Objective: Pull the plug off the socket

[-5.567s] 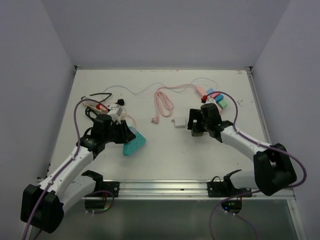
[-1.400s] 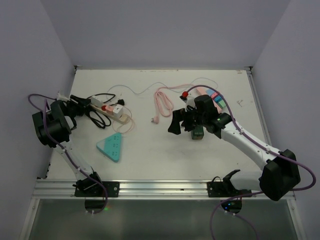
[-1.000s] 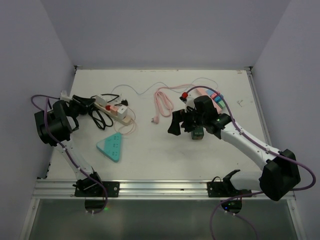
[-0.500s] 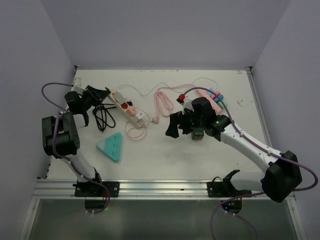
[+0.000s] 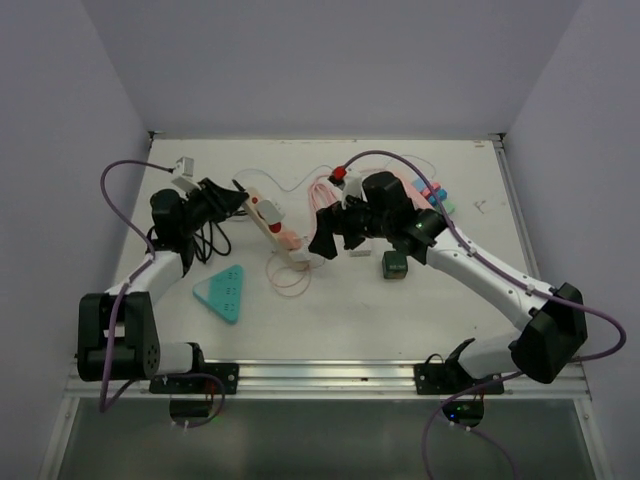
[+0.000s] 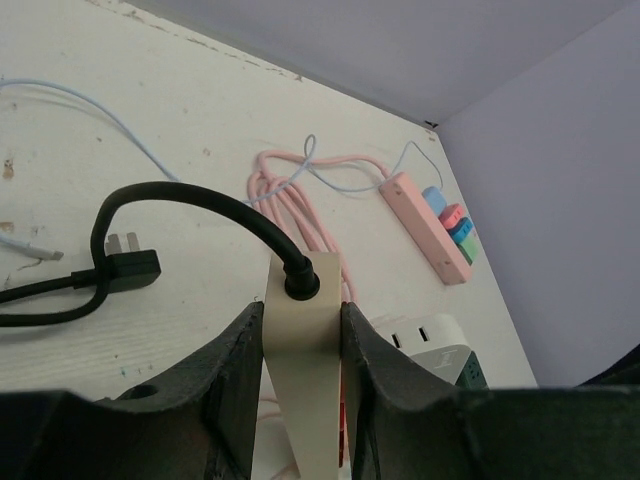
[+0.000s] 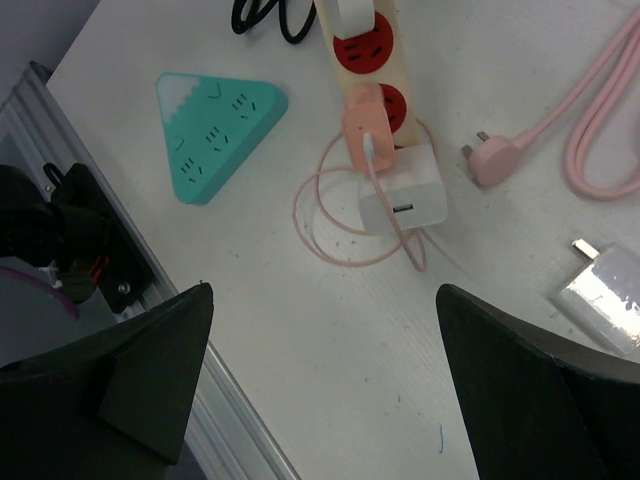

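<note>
The white plug (image 5: 270, 211) (image 7: 345, 10) has to come off the socket, so my right gripper should next grab the plug by its opposite flat sides, with the slotted end facing outward.
A cream power strip (image 5: 262, 212) with red sockets lies slantwise at the table's middle left. My left gripper (image 5: 228, 198) is shut on its cord end; the left wrist view shows both fingers pressed on the cream body (image 6: 305, 340) below the black cord. A white charger (image 7: 400, 200) with a pink plug (image 7: 365, 125) and a thin pink cable sits in the strip's front end, and a white plug (image 7: 345, 10) in another socket. My right gripper (image 5: 335, 238) hangs open and empty just right of the strip's far end, above bare table (image 7: 330, 390).
A teal triangular socket (image 5: 222, 293) lies near the left front. A green cube socket (image 5: 394, 264) sits under my right arm. A pink coiled cable (image 5: 325, 195), its loose plug (image 7: 492, 160), a white adapter (image 7: 605, 290) and a pink strip (image 5: 430, 192) lie behind.
My left gripper has swung in from the far left towards the centre, dragging the power strip right and forward. My right gripper has moved left and back, closer to the strip's far end.
</note>
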You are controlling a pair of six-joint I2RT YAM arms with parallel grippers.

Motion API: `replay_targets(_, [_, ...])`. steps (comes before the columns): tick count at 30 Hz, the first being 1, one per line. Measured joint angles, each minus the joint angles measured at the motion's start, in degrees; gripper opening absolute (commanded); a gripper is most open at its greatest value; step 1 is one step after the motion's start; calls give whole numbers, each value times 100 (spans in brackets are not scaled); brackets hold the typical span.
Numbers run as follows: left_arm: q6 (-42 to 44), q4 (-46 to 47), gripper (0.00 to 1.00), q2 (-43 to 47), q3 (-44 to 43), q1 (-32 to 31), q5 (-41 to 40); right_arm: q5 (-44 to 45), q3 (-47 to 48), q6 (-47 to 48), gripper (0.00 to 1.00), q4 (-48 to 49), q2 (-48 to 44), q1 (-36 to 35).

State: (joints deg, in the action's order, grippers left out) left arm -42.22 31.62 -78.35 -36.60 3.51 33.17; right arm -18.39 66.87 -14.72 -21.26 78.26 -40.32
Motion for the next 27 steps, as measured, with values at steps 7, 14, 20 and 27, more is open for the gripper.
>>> replay_targets(7, [289, -525, 0, 881, 238, -284, -179, 149, 977, 221, 96, -146, 916, -278])
replay_targets(14, [361, -734, 0, 1364, 461, -529, -343, 269, 1757, 374, 96, -186, 1781, -470])
replay_targets(20, [391, -863, 0, 1578, 555, -664, -363, 380, 2262, 570, 85, -188, 2472, -586])
replay_targets(27, [398, -970, 0, 1657, 570, -732, -393, 374, 2430, 728, 28, -208, 2841, -629])
